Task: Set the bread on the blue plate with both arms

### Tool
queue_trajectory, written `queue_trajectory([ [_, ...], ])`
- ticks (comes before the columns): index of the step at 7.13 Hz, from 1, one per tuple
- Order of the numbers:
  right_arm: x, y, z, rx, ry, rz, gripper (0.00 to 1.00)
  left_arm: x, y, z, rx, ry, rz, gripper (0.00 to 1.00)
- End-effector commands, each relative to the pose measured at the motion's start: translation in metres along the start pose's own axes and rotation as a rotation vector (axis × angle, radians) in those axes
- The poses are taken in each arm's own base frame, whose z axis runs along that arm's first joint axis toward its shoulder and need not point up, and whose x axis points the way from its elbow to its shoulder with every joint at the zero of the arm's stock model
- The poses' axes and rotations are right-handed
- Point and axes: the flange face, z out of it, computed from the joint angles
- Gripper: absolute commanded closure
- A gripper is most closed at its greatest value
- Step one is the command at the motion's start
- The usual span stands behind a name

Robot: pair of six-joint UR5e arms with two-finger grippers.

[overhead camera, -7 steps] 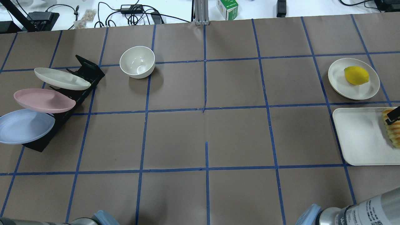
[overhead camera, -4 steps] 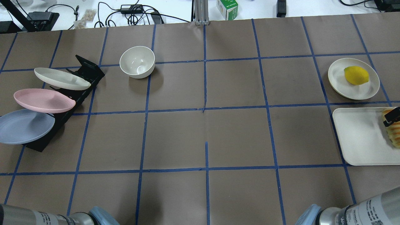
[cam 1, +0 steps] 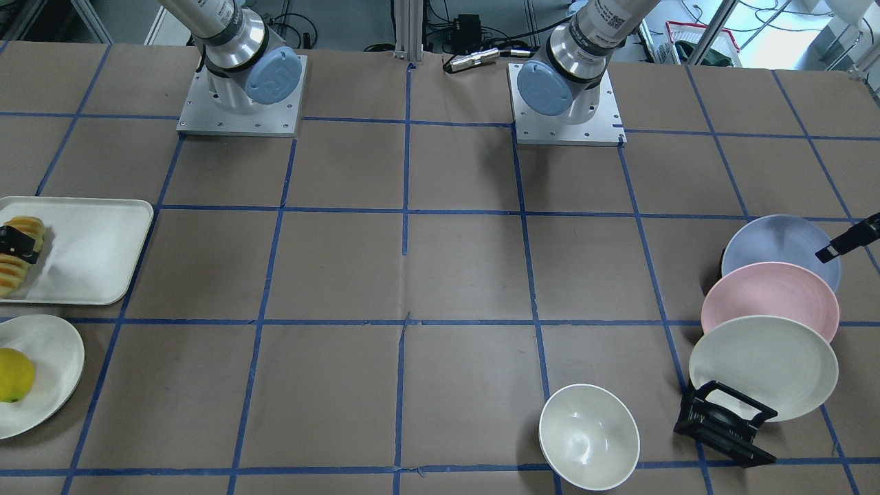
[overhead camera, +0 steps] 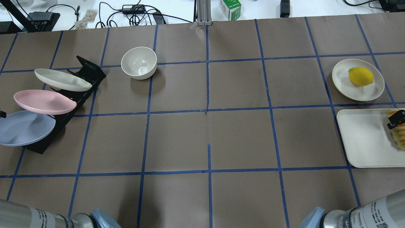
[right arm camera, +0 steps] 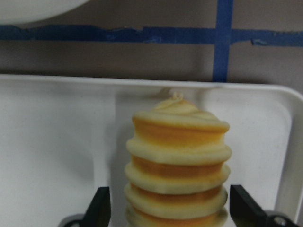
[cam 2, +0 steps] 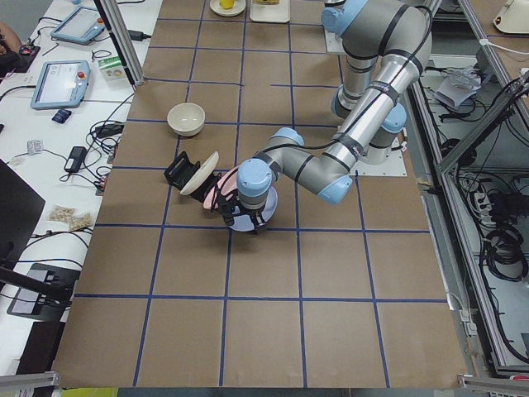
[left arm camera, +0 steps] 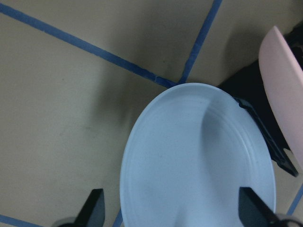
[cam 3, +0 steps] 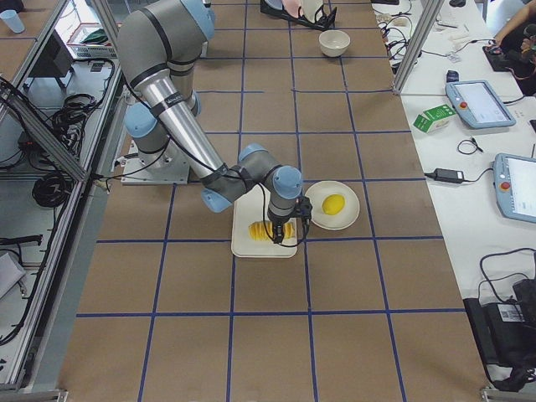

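Observation:
Both ends of the bread need to stay balanced, so the robot's right gripper will next grab the bread around its middle.
The bread (right arm camera: 177, 175), a row of orange-topped slices, lies on a white tray (overhead camera: 364, 139) at the table's right end; it also shows in the overhead view (overhead camera: 399, 134) and the front view (cam 1: 14, 275). My right gripper (right arm camera: 170, 208) is open, one finger on each side of the bread's near end. The blue plate (overhead camera: 25, 128) leans in a black rack (overhead camera: 85, 74) at the left end, nearest me. My left gripper (left arm camera: 173, 208) is open just above the plate (left arm camera: 199, 161), fingers straddling its near rim. One left finger (cam 1: 845, 240) shows at the plate's edge.
A pink plate (overhead camera: 44, 102) and a cream plate (overhead camera: 61, 79) lean in the same rack behind the blue one. A white bowl (overhead camera: 139, 62) stands at the back left. A yellow fruit (overhead camera: 360, 76) sits on a cream plate (overhead camera: 343, 80) behind the tray.
My left arm has come further into the overhead view at the lower left, and its fingertip now shows beside the blue plate. The right finger has shifted slightly over the bread.

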Motion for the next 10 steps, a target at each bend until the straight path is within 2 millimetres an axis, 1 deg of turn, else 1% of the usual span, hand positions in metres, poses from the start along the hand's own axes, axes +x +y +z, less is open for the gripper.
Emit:
queue_trajectory([
  [1, 0.0, -0.001, 0.009, -0.011, -0.009, -0.008, 0.25, -0.003, 0.0, 0.011, -0.02, 0.003, -0.004, 0.0],
  [2, 0.002, -0.002, 0.005, -0.007, -0.002, -0.008, 0.34, -0.004, -0.001, 0.014, -0.026, 0.005, -0.005, 0.0],
  [3, 0.003, -0.001, 0.001, -0.007, 0.006, -0.007, 0.5, -0.006, -0.001, 0.02, -0.042, 0.003, -0.008, 0.0],
  [4, 0.003, 0.001, 0.003, -0.032, 0.018, -0.002, 0.6, -0.012, 0.002, 0.023, -0.082, -0.048, -0.011, 0.07],
  [5, 0.003, 0.001, 0.001, -0.046, 0.03, 0.001, 0.69, -0.013, 0.002, 0.022, -0.088, -0.054, -0.01, 0.3],
  [6, 0.001, 0.0, 0.0, -0.045, 0.032, -0.002, 0.72, -0.013, 0.003, 0.023, -0.096, -0.054, -0.011, 0.74],
  [7, 0.0, 0.0, -0.009, -0.034, 0.045, -0.003, 0.72, -0.011, 0.005, 0.02, -0.105, -0.049, -0.012, 1.0],
  [8, -0.003, -0.001, -0.024, -0.017, 0.063, 0.002, 0.72, -0.01, 0.006, 0.016, -0.112, -0.045, -0.012, 1.0],
  [9, -0.014, -0.004, -0.037, -0.004, 0.076, 0.022, 0.72, -0.009, 0.005, 0.012, -0.107, -0.048, -0.01, 1.0],
  [10, -0.019, -0.007, -0.041, -0.001, 0.082, 0.013, 0.72, -0.008, 0.005, 0.006, -0.098, -0.051, -0.008, 1.0],
])
